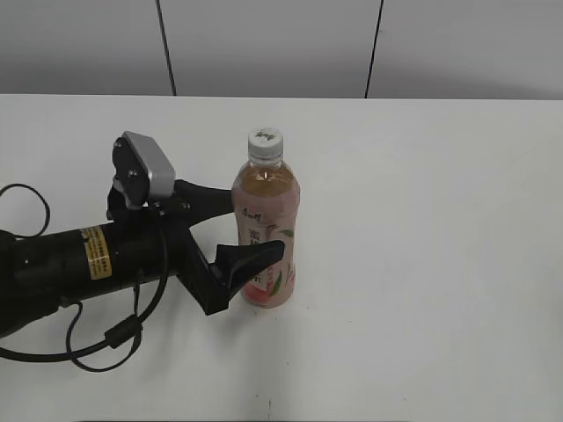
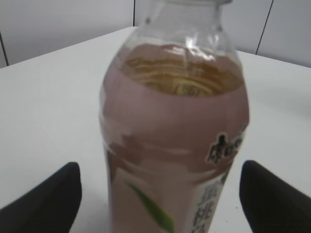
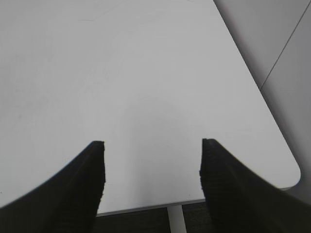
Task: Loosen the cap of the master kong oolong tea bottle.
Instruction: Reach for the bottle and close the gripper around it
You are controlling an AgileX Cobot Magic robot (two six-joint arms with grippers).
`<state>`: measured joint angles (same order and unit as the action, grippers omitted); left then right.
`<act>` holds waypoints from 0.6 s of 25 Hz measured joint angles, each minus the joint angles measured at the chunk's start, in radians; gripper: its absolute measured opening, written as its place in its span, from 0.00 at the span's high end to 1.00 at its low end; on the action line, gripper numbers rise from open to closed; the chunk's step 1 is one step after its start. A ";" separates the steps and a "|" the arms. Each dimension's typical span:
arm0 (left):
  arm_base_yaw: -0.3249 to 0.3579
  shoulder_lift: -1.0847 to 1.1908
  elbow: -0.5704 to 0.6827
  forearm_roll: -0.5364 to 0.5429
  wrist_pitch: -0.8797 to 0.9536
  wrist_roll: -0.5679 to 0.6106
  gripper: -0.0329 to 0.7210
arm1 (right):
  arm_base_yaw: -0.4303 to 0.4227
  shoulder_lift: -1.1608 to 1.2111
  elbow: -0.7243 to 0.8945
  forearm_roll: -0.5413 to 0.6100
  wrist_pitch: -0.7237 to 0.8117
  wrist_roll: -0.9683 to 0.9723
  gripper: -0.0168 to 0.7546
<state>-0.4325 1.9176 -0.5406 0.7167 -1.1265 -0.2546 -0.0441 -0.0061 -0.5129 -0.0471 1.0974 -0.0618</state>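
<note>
The tea bottle's white cap (image 1: 266,142) has to stay free for loosening, so the robot's left gripper next needs to grab the bottle by its labeled middle (image 1: 266,218).
The master kong oolong tea bottle (image 1: 266,233) stands upright on the white table, with pinkish tea and a pink peach label. Its white cap (image 1: 265,139) sits on top, with nothing touching it. My left gripper (image 1: 246,227) is open, with one black finger behind the bottle and one in front of it, at label height. In the left wrist view the bottle (image 2: 175,141) fills the middle, and the two fingertips (image 2: 160,194) stand apart from its sides. The cap is cut off at the top of that view. My right gripper (image 3: 151,165) is open and empty over bare table and is out of the exterior view.
The white table (image 1: 440,220) runs back to a grey panelled wall. The left arm's black cable (image 1: 106,338) loops on the table at the front left. The right wrist view shows the table's rounded corner (image 3: 291,170) and a white leg (image 3: 176,218) below.
</note>
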 joint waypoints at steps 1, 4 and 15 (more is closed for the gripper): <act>0.000 0.016 -0.004 0.000 -0.014 0.000 0.17 | 0.000 0.000 0.000 0.000 0.000 0.000 0.37; 0.000 0.059 -0.024 0.000 -0.051 0.000 0.17 | 0.000 0.000 0.000 0.000 0.000 0.000 0.37; -0.005 0.136 -0.133 0.028 -0.078 0.000 0.18 | 0.000 0.000 0.000 0.000 0.000 0.000 0.37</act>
<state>-0.4371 2.0532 -0.6737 0.7450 -1.2044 -0.2546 -0.0441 -0.0061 -0.5129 -0.0471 1.0974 -0.0618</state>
